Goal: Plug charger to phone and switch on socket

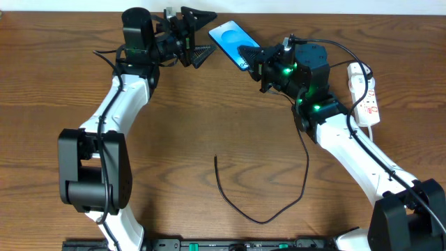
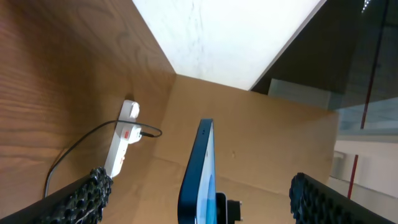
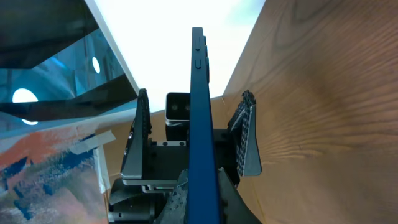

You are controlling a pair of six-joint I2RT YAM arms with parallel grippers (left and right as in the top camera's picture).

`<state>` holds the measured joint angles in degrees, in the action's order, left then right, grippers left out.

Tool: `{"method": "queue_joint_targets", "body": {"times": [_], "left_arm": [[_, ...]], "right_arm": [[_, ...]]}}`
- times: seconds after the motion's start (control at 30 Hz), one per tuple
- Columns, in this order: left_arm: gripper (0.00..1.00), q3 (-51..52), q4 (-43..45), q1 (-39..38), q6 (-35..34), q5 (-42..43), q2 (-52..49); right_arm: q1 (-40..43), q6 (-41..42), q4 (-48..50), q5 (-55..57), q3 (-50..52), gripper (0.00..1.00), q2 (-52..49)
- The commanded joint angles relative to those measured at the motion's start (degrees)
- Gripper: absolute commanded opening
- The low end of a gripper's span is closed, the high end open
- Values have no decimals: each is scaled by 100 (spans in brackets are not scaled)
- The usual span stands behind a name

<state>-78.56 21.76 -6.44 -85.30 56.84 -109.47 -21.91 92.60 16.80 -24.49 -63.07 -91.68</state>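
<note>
My left gripper moves toward the phone's body, before it closes on the phone, since my fingers barely reach the phone's near end.
The phone [image 1: 230, 36], slim with a blue screen, is held off the table near the back edge, my right gripper [image 1: 251, 57] shut on its right end. In the right wrist view the phone [image 3: 199, 106] stands edge-on between the clamped fingers [image 3: 186, 196]. My left gripper [image 1: 208, 35] is open, its jaws wide on either side of the phone's other end without touching it. In the left wrist view the phone [image 2: 199, 168] shows edge-on between the pads [image 2: 84, 198]. The charger [image 1: 265, 219] lies loose on the table, its free end [image 1: 216, 160] pointing up. The socket [image 1: 366, 94] lies at the far right.
The black cable runs from the loop on the table up along the right arm towards the socket [image 2: 121, 144], where a black lead enters its side. A white cord leaves the socket's near end. A white wall [image 2: 261, 137] stands behind the table.
</note>
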Motion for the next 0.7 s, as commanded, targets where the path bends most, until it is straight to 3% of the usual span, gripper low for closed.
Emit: {"method": "queue_joint_targets", "body": {"times": [0.0, 0.57, 0.67], "left_arm": [[93, -101, 44, -136, 2, -210, 179], [93, -101, 44, -304, -81, -356, 179], [82, -101, 44, -304, -81, -356, 179]], "right_arm": [[-136, 46, 83, 33, -133, 1, 15], [-372, 146, 188, 37, -133, 1, 15], [-369, 146, 190, 37, -133, 1, 15]]}}
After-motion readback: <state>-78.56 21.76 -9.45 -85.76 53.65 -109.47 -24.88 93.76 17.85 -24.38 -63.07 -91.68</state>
